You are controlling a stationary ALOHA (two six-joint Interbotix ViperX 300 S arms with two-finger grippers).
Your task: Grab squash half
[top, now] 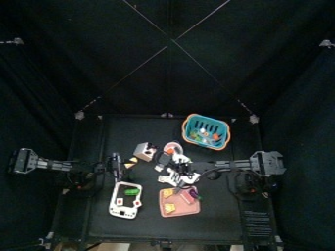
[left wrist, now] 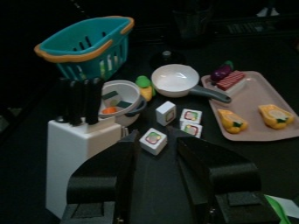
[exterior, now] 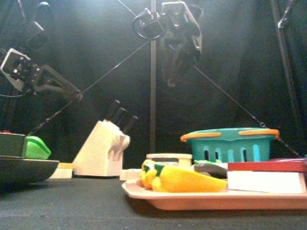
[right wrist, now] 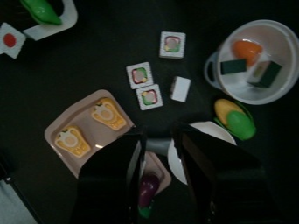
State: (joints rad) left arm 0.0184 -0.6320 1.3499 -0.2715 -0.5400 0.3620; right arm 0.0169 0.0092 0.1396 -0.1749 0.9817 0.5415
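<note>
My right gripper grabs the bell pepper half by its narrow end next, to lift the bell pepper half off the pink tray.
Two orange-yellow bell pepper halves lie cut side up on a pink tray at the table's front. In the right wrist view one half lies beside the other. They also show in the left wrist view and in the front view. My right gripper hangs open and empty above the tray's edge, over a purple vegetable. My left gripper is open and empty, above the table by the knife block.
A teal basket stands at the back. A white bowl with food pieces, a white pan, a yellow-green fruit and small picture tiles lie mid-table. A white tray sits front left.
</note>
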